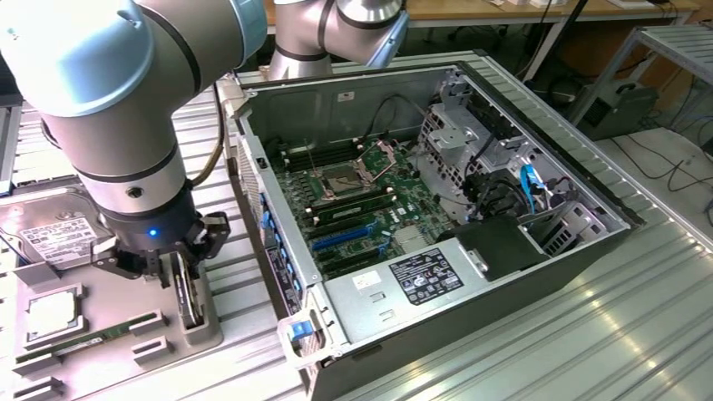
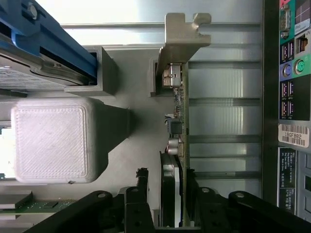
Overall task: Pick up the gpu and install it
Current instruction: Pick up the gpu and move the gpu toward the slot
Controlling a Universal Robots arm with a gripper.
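My gripper is to grab the GPU by its black cooler section (image 2: 169,187) next, so the GPU's metal bracket (image 2: 178,41) stays free to fit into the computer case.
The gpu (image 1: 193,299) stands on its edge in a slot of the grey parts tray (image 1: 112,292), left of the open computer case (image 1: 334,100) in the exterior view. In the wrist view the gpu (image 2: 179,111) appears edge-on, its pale metal bracket (image 2: 182,34) at the far end. My gripper (image 1: 186,282) is lowered over the card. Its black fingers (image 2: 142,184) straddle the card's near end. One finger lies against the card and the other stands a small gap away. The gripper (image 2: 167,177) is open.
A silver hard drive (image 1: 56,234), a processor (image 1: 50,313) and a green memory stick (image 1: 67,344) lie in the same tray. The case's motherboard (image 1: 356,200) has blue slots (image 1: 340,238). The case's rear port panel (image 2: 291,73) runs close beside the card.
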